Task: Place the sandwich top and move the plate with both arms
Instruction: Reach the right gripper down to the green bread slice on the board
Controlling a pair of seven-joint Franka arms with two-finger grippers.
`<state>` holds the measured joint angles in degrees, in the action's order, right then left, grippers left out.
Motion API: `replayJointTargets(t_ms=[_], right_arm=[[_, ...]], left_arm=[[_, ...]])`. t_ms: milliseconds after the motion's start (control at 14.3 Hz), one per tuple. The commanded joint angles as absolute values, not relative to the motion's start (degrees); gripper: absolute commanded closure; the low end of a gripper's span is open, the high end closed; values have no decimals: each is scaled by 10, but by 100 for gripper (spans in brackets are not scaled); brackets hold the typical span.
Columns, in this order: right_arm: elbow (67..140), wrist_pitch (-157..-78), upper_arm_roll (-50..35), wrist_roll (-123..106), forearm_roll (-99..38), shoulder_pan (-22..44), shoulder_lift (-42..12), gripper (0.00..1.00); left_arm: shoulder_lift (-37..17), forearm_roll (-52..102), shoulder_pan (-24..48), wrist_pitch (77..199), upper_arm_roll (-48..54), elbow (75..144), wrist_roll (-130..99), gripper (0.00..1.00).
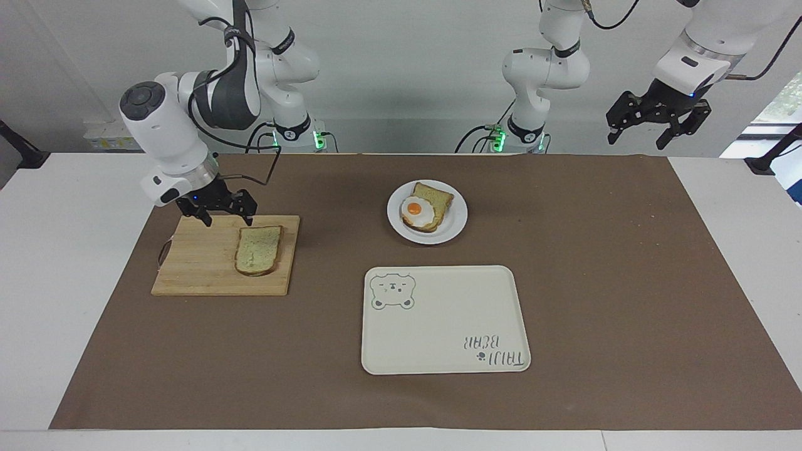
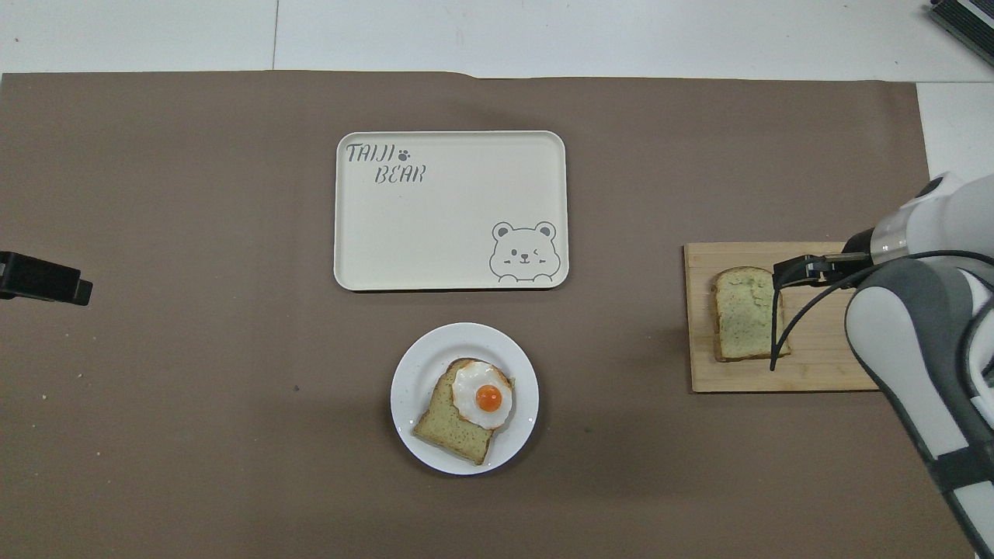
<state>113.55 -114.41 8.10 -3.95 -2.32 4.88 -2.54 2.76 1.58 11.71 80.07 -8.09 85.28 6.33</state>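
Observation:
The plain bread slice is lying flat with its broad side point(image 2: 745, 317) up, which is too wide for the fingers, so my right gripper should next pinch it by its thin crust edge point(image 2: 780, 315).
The sandwich top point(image 1: 258, 249) is a plain bread slice lying flat on a wooden cutting board point(image 1: 200, 266) toward the right arm's end of the table; it also shows in the overhead view point(image 2: 745, 312). The small white plate point(image 1: 456, 224) sits mid-table and bears a bread slice with a fried egg point(image 1: 418, 212); the plate shows in the overhead view too point(image 2: 411, 365). My right gripper point(image 1: 227, 219) is open, raised above the board's half farther from the robots, apart from the plain slice. My left gripper point(image 1: 658, 128) is open and waits raised over the left arm's end.
A cream rectangular tray with a bear drawing point(image 1: 438, 326) lies farther from the robots than the plate. A brown mat point(image 1: 595, 282) covers most of the table. The cutting board point(image 2: 815, 365) has a small metal handle at its outer end.

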Motion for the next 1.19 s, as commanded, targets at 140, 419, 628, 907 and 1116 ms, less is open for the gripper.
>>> replayJointTargets(t_ms=[140,419,628,907,1116], right_arm=[[1161,-1194,80,-84,-36,35,-54,0],[1192,-1252,80,-154,-36,10,-82,0],[1203,-1255,80,-157,-36,9,-95,0],[1218,-1288,80,-156,-37,9,-113,0],[1218,-1300,80,-156,-38,9,-123,0]], left_arm=[[29,12,118,791,-83,850,57,0],[29,12,118,791,-83,850,57,0],[29,12,119,791,-83,850,57,0],[29,12,118,791,-83,850,57,0],[29,12,119,791,-83,850,57,0]])
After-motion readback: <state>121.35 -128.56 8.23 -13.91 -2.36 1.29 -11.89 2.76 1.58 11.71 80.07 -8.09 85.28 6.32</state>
